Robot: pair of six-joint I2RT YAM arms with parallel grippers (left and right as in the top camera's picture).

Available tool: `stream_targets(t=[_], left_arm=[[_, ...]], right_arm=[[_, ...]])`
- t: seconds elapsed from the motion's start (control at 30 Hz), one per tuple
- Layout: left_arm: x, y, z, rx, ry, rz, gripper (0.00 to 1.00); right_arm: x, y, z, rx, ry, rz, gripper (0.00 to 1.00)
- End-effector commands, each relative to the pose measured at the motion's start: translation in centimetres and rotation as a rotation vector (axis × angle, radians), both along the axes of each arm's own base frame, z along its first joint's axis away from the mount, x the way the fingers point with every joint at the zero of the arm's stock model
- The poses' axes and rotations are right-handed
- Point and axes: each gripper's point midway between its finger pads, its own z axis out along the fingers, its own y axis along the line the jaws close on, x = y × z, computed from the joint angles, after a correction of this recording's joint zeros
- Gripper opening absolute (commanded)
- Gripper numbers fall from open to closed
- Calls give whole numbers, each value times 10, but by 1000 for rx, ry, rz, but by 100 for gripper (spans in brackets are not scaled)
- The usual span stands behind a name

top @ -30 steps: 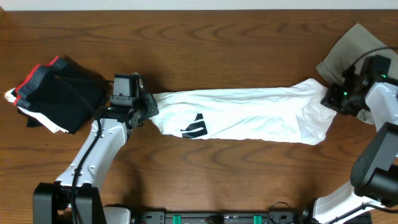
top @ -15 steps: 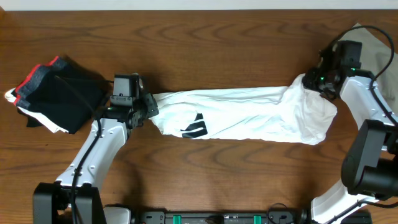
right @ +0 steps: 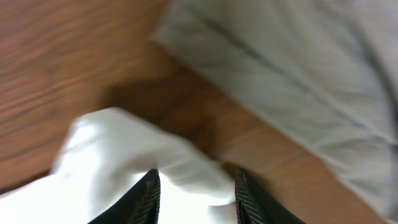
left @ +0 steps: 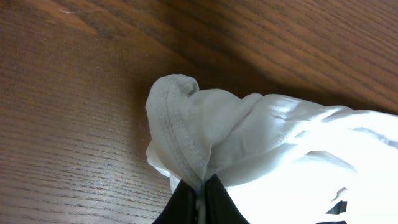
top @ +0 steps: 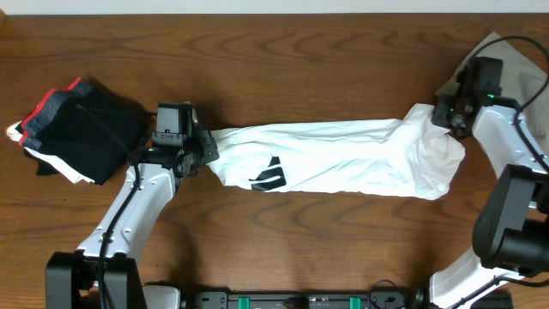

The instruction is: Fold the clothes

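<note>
The white garment has the far corner of its loose end (top: 419,110) opposite its held hem (top: 216,148). My right gripper should grab the garment by that corner next to stretch it for folding.
A white garment (top: 343,159) with a black print lies stretched in a long band across the middle of the table. My left gripper (top: 206,148) is shut on its left hem, which bunches above the fingertips in the left wrist view (left: 199,193). My right gripper (top: 442,118) is open over the garment's right end; white cloth (right: 143,168) lies between and under its spread fingers (right: 196,186).
A pile of dark clothes with red and white edges (top: 77,129) lies at the far left. A grey-beige garment (top: 506,60) lies at the far right corner, also in the right wrist view (right: 298,68). Bare wood table (top: 300,69).
My right gripper moved mostly toward the far edge of the table and opened a little. The left arm has not moved.
</note>
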Motion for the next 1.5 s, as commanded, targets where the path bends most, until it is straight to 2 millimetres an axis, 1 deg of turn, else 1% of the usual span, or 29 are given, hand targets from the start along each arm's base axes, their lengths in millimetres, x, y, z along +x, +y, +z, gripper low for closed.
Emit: stream_targets(t=[0.0, 0.07, 0.23, 0.37, 0.53, 0.63, 0.77, 0.87, 0.97, 1.1, 1.23, 1.33, 1.4, 1.47], left_arm=[[6, 5, 10, 20, -29, 6, 6], [6, 5, 10, 20, -29, 6, 6], [6, 5, 10, 20, -29, 6, 6], [6, 5, 10, 20, -29, 6, 6], [5, 5, 10, 20, -29, 6, 6], [6, 5, 10, 20, -29, 6, 6], [6, 6, 10, 25, -33, 9, 6], [11, 7, 13, 28, -54, 13, 6], [21, 7, 20, 30, -105, 11, 6], [39, 15, 33, 69, -194, 45, 6], [50, 14, 44, 62, -260, 49, 6], [54, 21, 47, 90, -278, 73, 6], [54, 24, 47, 107, -278, 85, 6], [53, 24, 46, 108, -275, 85, 6]], right_arm=[[-9, -25, -9, -12, 28, -80, 38], [-10, -21, -11, 41, 24, -63, 38], [-18, 6, -17, 171, 59, 50, 40], [-33, 21, -21, 231, 117, 118, 40], [-59, 34, -26, 293, 222, 141, 40], [-67, 45, -26, 340, 248, 177, 39], [-64, 54, -25, 357, 237, 200, 38], [-58, 61, -24, 347, 221, 228, 37], [-52, 71, -24, 337, 205, 256, 36], [-46, 81, -28, 335, 185, 259, 35], [-42, 84, -32, 334, 163, 249, 34], [-42, 82, -35, 321, 159, 246, 34], [-42, 78, -36, 301, 162, 234, 28], [-40, 75, -36, 287, 159, 216, 13]])
